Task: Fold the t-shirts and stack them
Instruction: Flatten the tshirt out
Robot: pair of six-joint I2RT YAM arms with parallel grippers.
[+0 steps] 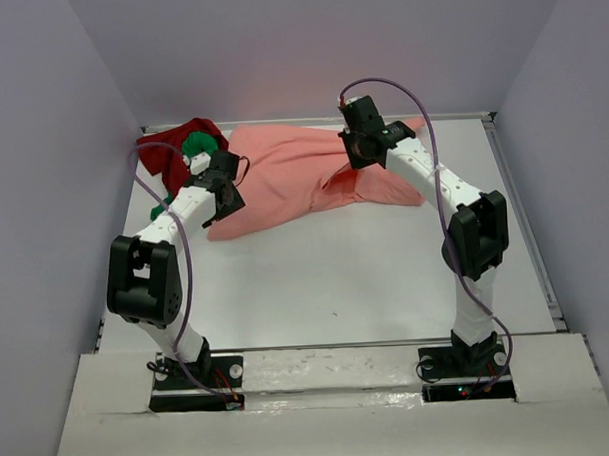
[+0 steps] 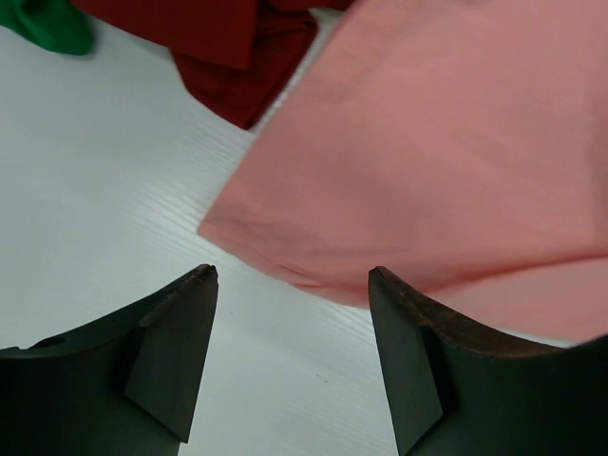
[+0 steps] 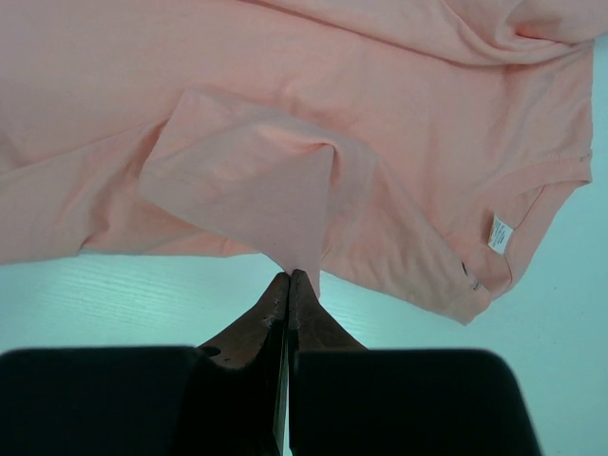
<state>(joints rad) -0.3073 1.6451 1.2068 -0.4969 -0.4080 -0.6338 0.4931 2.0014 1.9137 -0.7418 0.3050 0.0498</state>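
The robot's left gripper should next pinch the salmon-pink t-shirt's near corner [image 1: 214, 234] [image 2: 214, 226], away from the t-shirt's collar. The t-shirt can then be stretched between both grippers for folding.
The large salmon-pink t-shirt [image 1: 303, 178] lies spread across the back of the table. My right gripper [image 3: 288, 275] is shut on a pinch of its sleeve [image 3: 242, 176] and holds that cloth lifted over the shirt body. My left gripper [image 2: 293, 275] is open and empty, just off the pink shirt's left corner [image 2: 228, 228], with bare table between the fingers. The dark red t-shirt [image 1: 177, 147] and the bright green t-shirt [image 1: 202, 144] lie bunched together at the back left; both also show in the left wrist view, the red one [image 2: 237, 57] and the green one [image 2: 52, 24].
The white table [image 1: 336, 277] is walled by grey panels on the left, back and right. A white label [image 3: 500, 234] sits at the pink shirt's collar. The arm bases stand on a raised white ledge [image 1: 330, 372] at the near edge.
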